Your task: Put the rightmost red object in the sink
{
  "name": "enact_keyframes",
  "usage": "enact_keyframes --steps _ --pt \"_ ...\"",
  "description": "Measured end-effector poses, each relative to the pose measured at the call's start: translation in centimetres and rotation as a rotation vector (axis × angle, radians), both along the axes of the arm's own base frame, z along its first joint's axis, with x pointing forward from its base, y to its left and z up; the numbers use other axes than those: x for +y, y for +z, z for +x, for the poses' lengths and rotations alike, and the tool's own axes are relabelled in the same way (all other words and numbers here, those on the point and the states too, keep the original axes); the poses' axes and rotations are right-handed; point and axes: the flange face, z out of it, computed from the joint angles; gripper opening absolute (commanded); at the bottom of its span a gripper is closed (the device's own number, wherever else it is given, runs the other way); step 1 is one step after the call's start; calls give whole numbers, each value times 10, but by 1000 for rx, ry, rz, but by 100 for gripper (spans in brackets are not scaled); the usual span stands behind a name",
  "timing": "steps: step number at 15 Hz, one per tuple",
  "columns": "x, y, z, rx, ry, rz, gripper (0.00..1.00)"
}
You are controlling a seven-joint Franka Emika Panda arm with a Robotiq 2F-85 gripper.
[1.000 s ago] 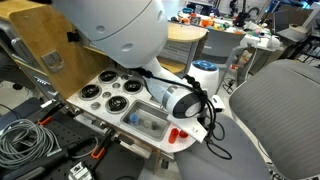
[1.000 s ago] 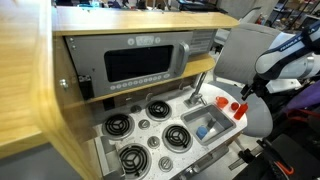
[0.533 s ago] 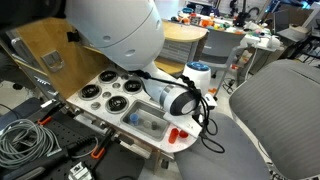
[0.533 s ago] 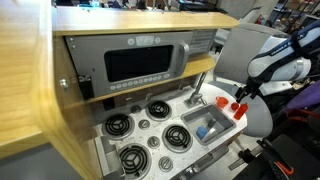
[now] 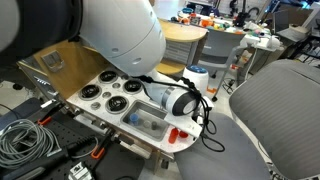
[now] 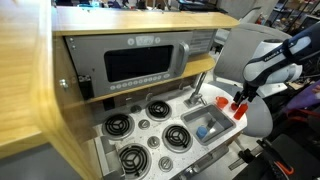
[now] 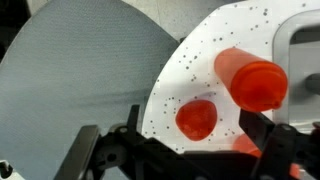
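Note:
My fingers are above the small round red piece and must lower before closing.
The wrist view shows a small round red piece (image 7: pixel 196 117) lying on the white speckled countertop (image 7: pixel 230 30). A bigger red-orange cylinder (image 7: pixel 250 78) stands beside it, and a third red piece (image 7: pixel 246 147) is partly hidden behind a finger. My gripper (image 7: pixel 185 150) is open above the small round piece, with one finger on each side, not touching it. In both exterior views the gripper (image 6: pixel 240 97) hovers over the red pieces (image 6: pixel 238 109) (image 5: pixel 175 133) at the counter's end, next to the grey sink (image 6: pixel 192 120) (image 5: pixel 160 113). I cannot tell which piece is the rightmost.
A blue object (image 6: pixel 203 130) lies in the sink, with the curved faucet (image 6: pixel 197 86) behind it. Black burners (image 6: pixel 157 109) fill the counter's other half. A toy microwave (image 6: pixel 140 62) stands above. A grey chair (image 5: pixel 275 115) is close beside the counter's end.
The arm has come slightly lower and closer to the red pieces at the counter's end. The gripper stays open and the red pieces have not moved.

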Motion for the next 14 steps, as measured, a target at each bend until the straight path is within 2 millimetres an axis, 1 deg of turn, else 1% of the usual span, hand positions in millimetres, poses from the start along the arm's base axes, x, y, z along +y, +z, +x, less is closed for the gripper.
enact_keyframes --steps 3,8,14 --pt "3 -11 2 43 29 21 100" --pt "6 -32 7 65 76 7 100" --pt "15 -44 21 76 141 -28 100"
